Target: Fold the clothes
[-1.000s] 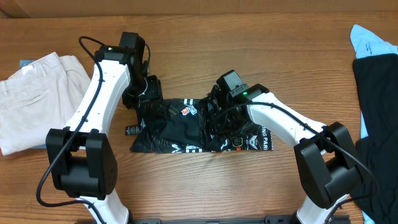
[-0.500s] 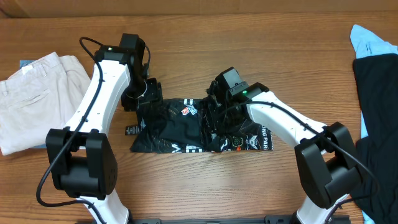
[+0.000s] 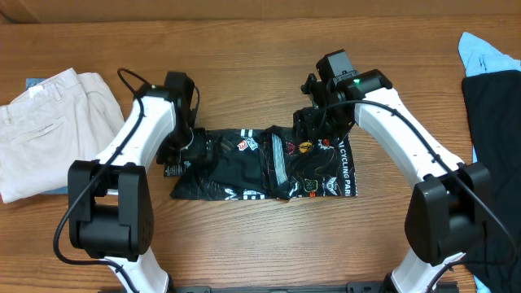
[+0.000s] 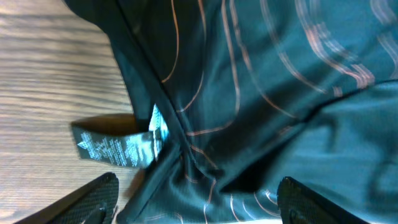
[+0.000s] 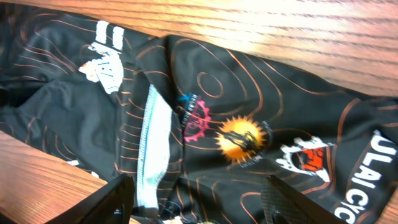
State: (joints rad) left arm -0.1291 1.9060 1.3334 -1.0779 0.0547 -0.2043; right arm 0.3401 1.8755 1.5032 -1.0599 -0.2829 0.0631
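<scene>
I'll next grab the black garment's loose end beside the care label with my left gripper, to fold it over the garment's logo half.
The clothes (image 3: 260, 167) are a black garment with orange contour lines, lying as a folded strip across the middle of the table. Its right half shows colourful logos (image 5: 241, 138) and white lettering (image 3: 345, 167). My left gripper (image 3: 195, 151) hovers low over the garment's left end, next to a care label (image 4: 118, 148). Its fingers (image 4: 93, 200) stand wide apart with cloth lying loose between them (image 4: 199, 208). My right gripper (image 3: 319, 126) is above the back right edge of the clothes. It is open over the fabric (image 5: 202, 205), gripping nothing.
Beige trousers (image 3: 49, 130) lie at the left edge of the table. A dark garment (image 3: 492, 138) and a light-blue one (image 3: 487, 50) lie at the far right edge. Bare wood shows behind and in front of the strip.
Both grippers have opened. The right arm rose off the garment's middle and moved back and to the right, leaving the right half flat. The left gripper shifted forward onto the left end.
</scene>
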